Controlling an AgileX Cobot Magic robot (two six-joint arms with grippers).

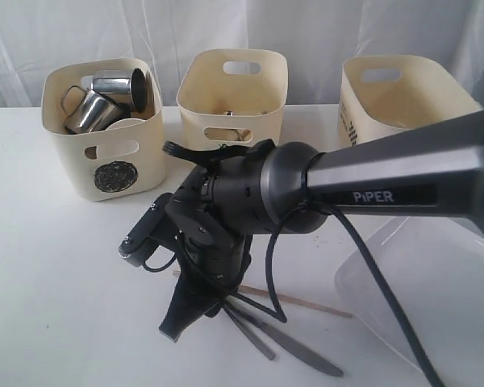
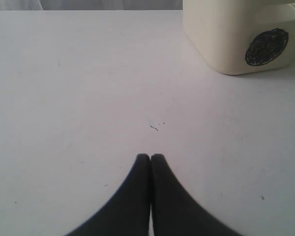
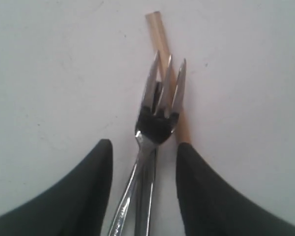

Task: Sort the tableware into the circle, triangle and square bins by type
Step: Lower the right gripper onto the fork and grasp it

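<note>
My right gripper grabs the steel fork's tined head (image 3: 157, 126) next, to sort the fork into the triangle bin.
My right gripper (image 3: 144, 145) is open and low over the table, one finger on each side of the steel fork (image 3: 160, 105). The fork lies on a wooden chopstick (image 3: 157, 29). In the exterior view this gripper (image 1: 198, 310) points down at the cutlery, with the knife (image 1: 306, 356) and the chopstick (image 1: 310, 303) sticking out to its right. The circle bin (image 1: 105, 157) holds two steel mugs (image 1: 93, 111). Two more cream bins (image 1: 230, 89) (image 1: 403, 93) stand behind; the arm covers the middle one's mark. My left gripper (image 2: 150, 156) is shut and empty over bare table, near the circle bin (image 2: 236, 39).
A large clear plastic container (image 1: 411, 278) lies at the right front, partly under the right arm. The arm's body and cable (image 1: 371, 266) hide much of the table's middle. A white curtain hangs behind the bins.
</note>
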